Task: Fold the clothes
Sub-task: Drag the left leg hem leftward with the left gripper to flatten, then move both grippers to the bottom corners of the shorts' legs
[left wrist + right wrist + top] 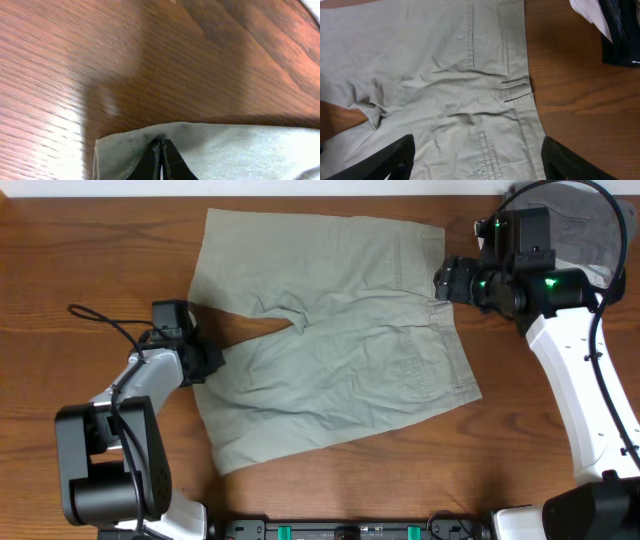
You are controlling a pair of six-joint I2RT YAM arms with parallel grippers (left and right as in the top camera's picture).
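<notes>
The hem would settle short; my left gripper must hold.
The clothes, a pair of pale khaki-green shorts (340,340), lie spread flat on the wooden table, waistband to the right and both legs to the left. My left gripper (207,362) is at the inner hem corner of the near leg. In the left wrist view it (161,147) is shut, pinching the hem of the shorts (240,150), and that corner is raised a little over its shadow. My right gripper (443,280) hovers open above the waistband. Its fingers (395,160) straddle the back pocket and belt loop of the shorts (445,75) and touch nothing.
A darker grey garment (590,230) lies at the back right corner behind the right arm. White (590,12) and black (620,30) garments show at the top right of the right wrist view. The left arm's cable (100,320) loops over the table to the left.
</notes>
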